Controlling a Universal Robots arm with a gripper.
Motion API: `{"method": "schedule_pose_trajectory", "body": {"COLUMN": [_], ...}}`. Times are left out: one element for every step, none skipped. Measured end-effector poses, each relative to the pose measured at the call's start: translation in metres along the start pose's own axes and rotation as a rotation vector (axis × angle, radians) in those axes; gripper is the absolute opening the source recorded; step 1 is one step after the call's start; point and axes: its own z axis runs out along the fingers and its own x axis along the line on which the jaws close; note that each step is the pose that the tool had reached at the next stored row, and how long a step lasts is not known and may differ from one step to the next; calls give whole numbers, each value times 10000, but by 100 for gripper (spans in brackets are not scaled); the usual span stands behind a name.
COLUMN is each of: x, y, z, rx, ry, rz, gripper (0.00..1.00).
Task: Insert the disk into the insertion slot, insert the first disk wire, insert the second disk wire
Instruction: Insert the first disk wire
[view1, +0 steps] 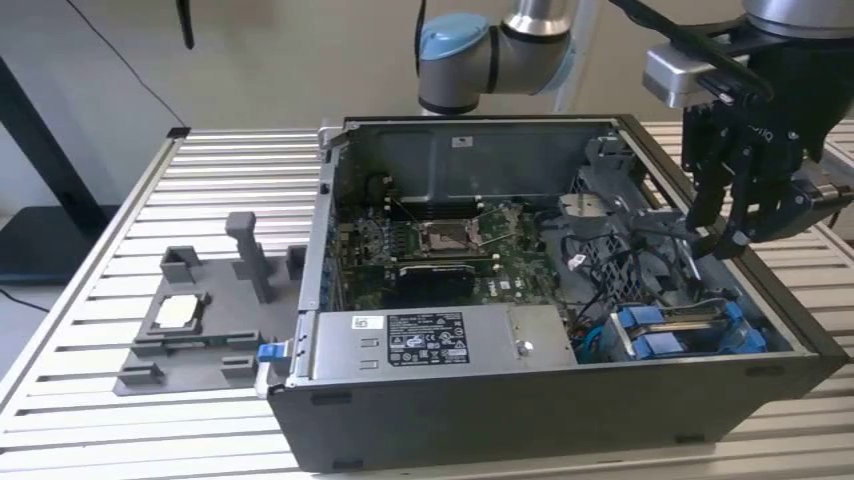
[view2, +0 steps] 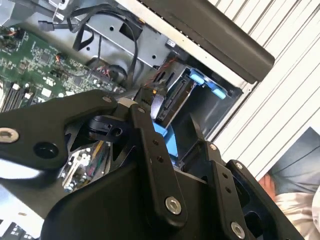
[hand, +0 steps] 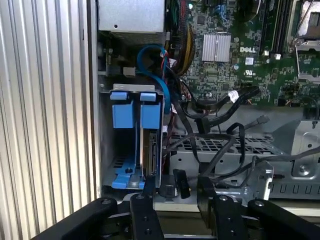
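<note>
I should next pick up the loose black cable by its plug (hand: 181, 182) with my gripper, so that I can connect the disk in the slot.
The disk (hand: 150, 150) stands on edge in the insertion slot (hand: 124, 145), a silver-grey metal bay with blue rails and tabs in the case's corner. In the exterior view that bay (view1: 683, 330) is at the case's front right. In the second wrist view the disk (view2: 172, 102) shows a dark connector with red and black wires at its end; I cannot tell whether it is plugged in. My gripper (view1: 725, 232) hangs over the case's right wall, above and behind the bay. Its fingers (hand: 147, 197) stand apart, open, with loose black cable ends (hand: 175, 182) between them.
The open computer case (view1: 534, 420) lies on a slatted aluminium table (view1: 240, 170). Inside are the green motherboard (view1: 441, 245), the silver power-supply box (view1: 427, 340) and a tangle of black cables (hand: 220, 130). A grey fixture (view1: 200, 320) stands on the exterior view's left.
</note>
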Motion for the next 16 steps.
{"method": "schedule_pose_trajectory", "body": {"x": [-13,-20,-25,-30,-36,-39,-42,-44,-46,-47,-49,-51,-52,-52,-52,-52], "y": [10,25,40,56,71,78,83,89,97,106,114,121,124,123,123,123], "z": [4,8,13,18,23,29,35,42,49,55,63,71,77,77,77,76], "rx": [47,80,112,159,215,267,313,351,382,404,424,441,451,451,452,452], "ry": [52,97,138,165,189,209,230,249,268,293,322,350,364,365,368,371], "rz": [-15,-22,-28,-33,-41,-54,-78,-102,-118,-129,-139,-148,-155,-160,-161,-163], "gripper": [47,47,47,47,47,47,47,47,47,47,47,47,47,47,47,47]}}
